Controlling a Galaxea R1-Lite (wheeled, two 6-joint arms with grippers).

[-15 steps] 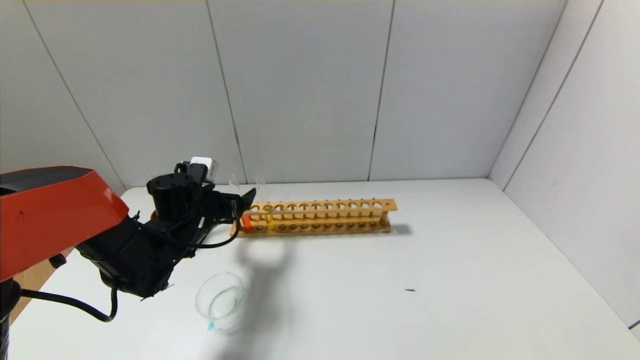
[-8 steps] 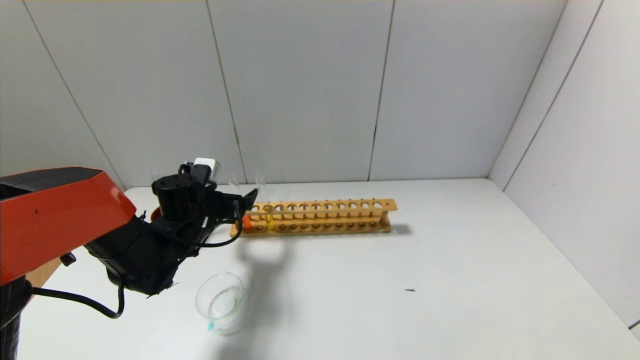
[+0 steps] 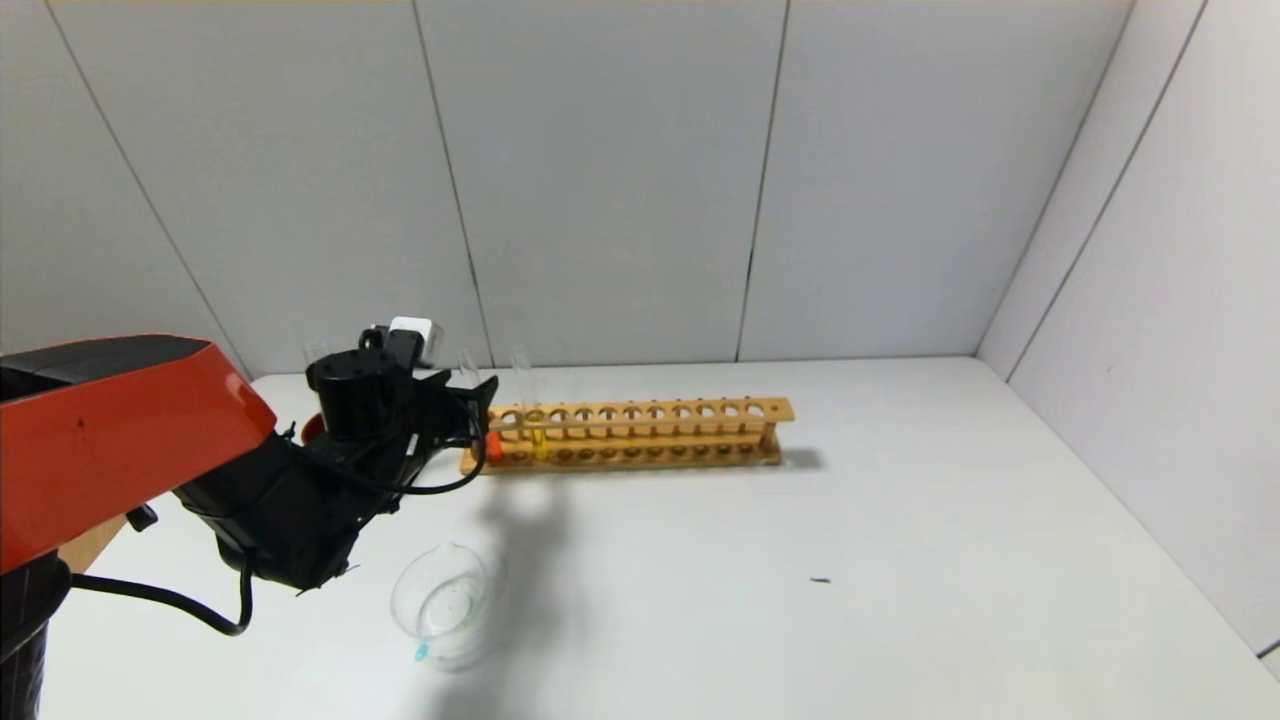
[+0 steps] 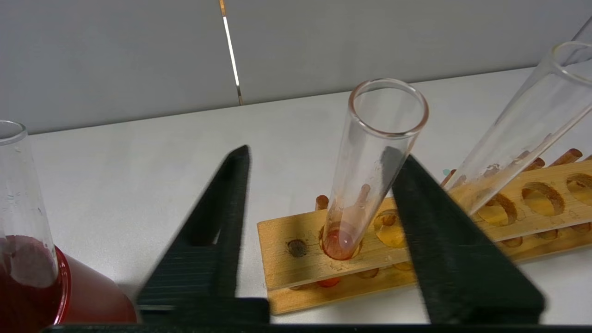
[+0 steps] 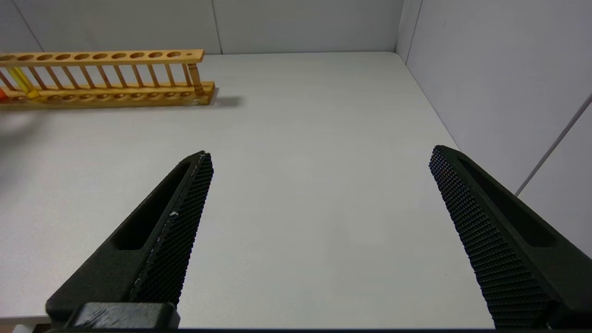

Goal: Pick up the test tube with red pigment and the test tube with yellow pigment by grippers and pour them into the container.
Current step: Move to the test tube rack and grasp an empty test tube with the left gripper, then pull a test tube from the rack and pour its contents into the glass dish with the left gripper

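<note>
The wooden rack closes around the red test tube's lower end, so my left gripper should next hold the test tube by its bare upper glass below its rim.
The test tube with red pigment stands in the end hole of the wooden rack, with orange-red liquid at its bottom. My left gripper is open around it; the tube stands close to one finger and well apart from the other. In the head view the left gripper is at the rack's left end. The test tube with yellow pigment leans two holes along. The clear glass container sits nearer me on the table. My right gripper is open and empty over bare table.
A dark red cup holding a colourless tube stands to the left of the rack, behind my left arm in the head view. The long rack runs to the right. Grey walls close the back and right.
My left gripper has moved a little farther in at the rack's left end, its fingertips shifting slightly left. The tubes, the rack and the container have not moved.
</note>
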